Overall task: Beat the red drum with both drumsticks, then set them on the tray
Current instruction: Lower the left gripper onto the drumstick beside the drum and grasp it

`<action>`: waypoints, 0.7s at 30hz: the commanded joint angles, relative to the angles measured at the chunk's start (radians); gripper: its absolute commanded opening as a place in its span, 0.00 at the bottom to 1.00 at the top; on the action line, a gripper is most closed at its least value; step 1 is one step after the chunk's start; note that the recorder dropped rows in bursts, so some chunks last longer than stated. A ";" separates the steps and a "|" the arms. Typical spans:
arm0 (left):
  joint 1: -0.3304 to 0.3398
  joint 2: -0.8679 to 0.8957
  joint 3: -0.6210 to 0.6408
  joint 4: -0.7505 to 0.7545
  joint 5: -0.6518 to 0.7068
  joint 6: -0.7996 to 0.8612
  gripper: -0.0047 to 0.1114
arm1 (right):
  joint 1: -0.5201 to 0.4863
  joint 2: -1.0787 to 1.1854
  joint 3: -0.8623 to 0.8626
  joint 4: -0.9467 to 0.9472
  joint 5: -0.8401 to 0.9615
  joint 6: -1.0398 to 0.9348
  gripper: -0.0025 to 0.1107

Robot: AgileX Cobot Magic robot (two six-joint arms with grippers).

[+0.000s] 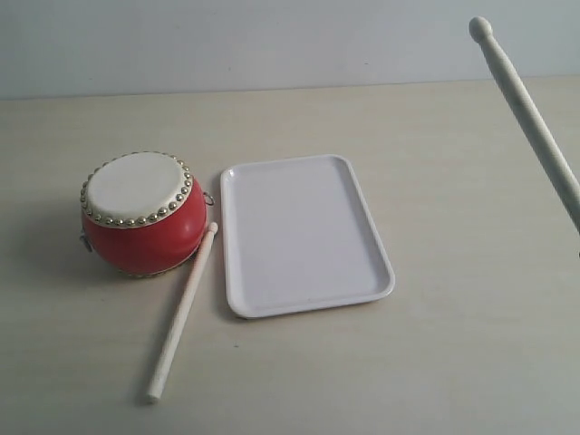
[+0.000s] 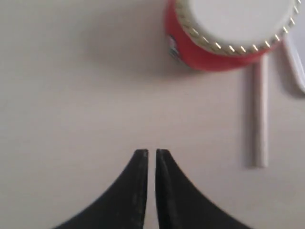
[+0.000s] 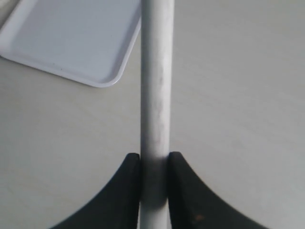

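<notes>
I should beat the red drum [image 1: 143,215] with the lying drumstick, so I should grab that drumstick by its plain butt end with my left gripper.
The red drum [image 1: 143,215] with its cream skin stands on the table at the left; the left wrist view shows it as the drum [image 2: 224,33]. One drumstick [image 1: 184,311] lies on the table between the drum and the white tray [image 1: 304,234], its tip by the drum; it shows as the lying drumstick [image 2: 260,112] too. The other drumstick [image 1: 530,118] is raised at the far right, tip up. My right gripper [image 3: 155,160] is shut on that held drumstick [image 3: 156,81]. My left gripper [image 2: 151,153] is shut and empty, above bare table short of the drum.
The tray's corner [image 3: 71,43] lies beyond the held stick in the right wrist view. A pale wall runs behind the table's far edge [image 1: 272,89]. Neither gripper shows in the exterior view.
</notes>
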 commanded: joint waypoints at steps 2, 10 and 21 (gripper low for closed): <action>-0.230 0.051 0.152 -0.078 -0.171 -0.118 0.32 | -0.001 -0.003 0.004 0.002 -0.016 -0.007 0.02; -0.346 0.200 0.199 -0.331 -0.397 -0.027 0.38 | -0.001 -0.003 0.004 0.000 -0.016 -0.007 0.02; -0.402 0.523 0.172 -0.267 -0.516 -0.080 0.49 | -0.001 -0.003 0.004 0.005 -0.027 -0.007 0.02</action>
